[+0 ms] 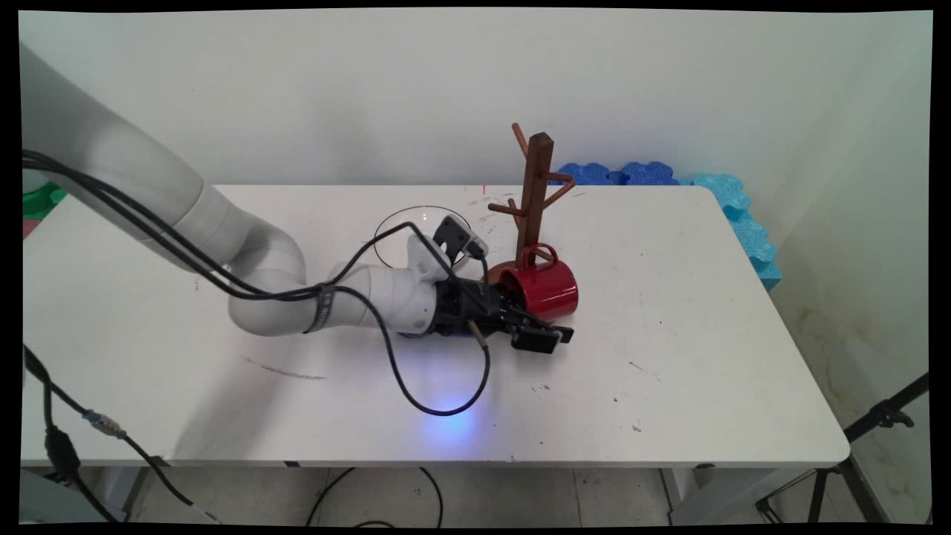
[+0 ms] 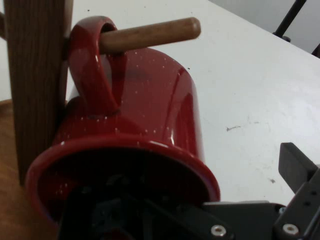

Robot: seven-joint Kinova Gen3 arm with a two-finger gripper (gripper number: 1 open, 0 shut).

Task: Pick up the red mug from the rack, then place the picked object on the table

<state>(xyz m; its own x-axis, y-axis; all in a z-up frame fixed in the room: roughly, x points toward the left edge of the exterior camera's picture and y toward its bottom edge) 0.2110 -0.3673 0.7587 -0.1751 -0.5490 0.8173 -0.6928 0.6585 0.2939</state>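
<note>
The gripper grabs the mug by its rim (image 2: pixel 200 172) next, to lift the red mug off the wooden peg (image 2: pixel 160 35). This keeps the mug's handle free.
A red mug (image 1: pixel 548 288) lies on its side with its handle looped over a low peg of the wooden mug tree (image 1: pixel 535 195). In the hand view the peg (image 2: pixel 150 34) passes through the handle and the mug (image 2: pixel 150 100) fills the frame beside the tree's post (image 2: pixel 35 80). My gripper (image 1: pixel 532 325) is open and straddles the mug's rim. One finger reaches into the dark mouth, and the other finger (image 2: pixel 296 167) stands outside, apart from the mug's wall. The inner finger is mostly hidden.
A white plate with a dark rim (image 1: pixel 397 223) sits behind my wrist, left of the tree. Blue foam pieces (image 1: pixel 732 204) line the table's far right edge. A black tripod (image 1: pixel 877 423) stands off the table at right. Black cables hang from the arm over the table's front.
</note>
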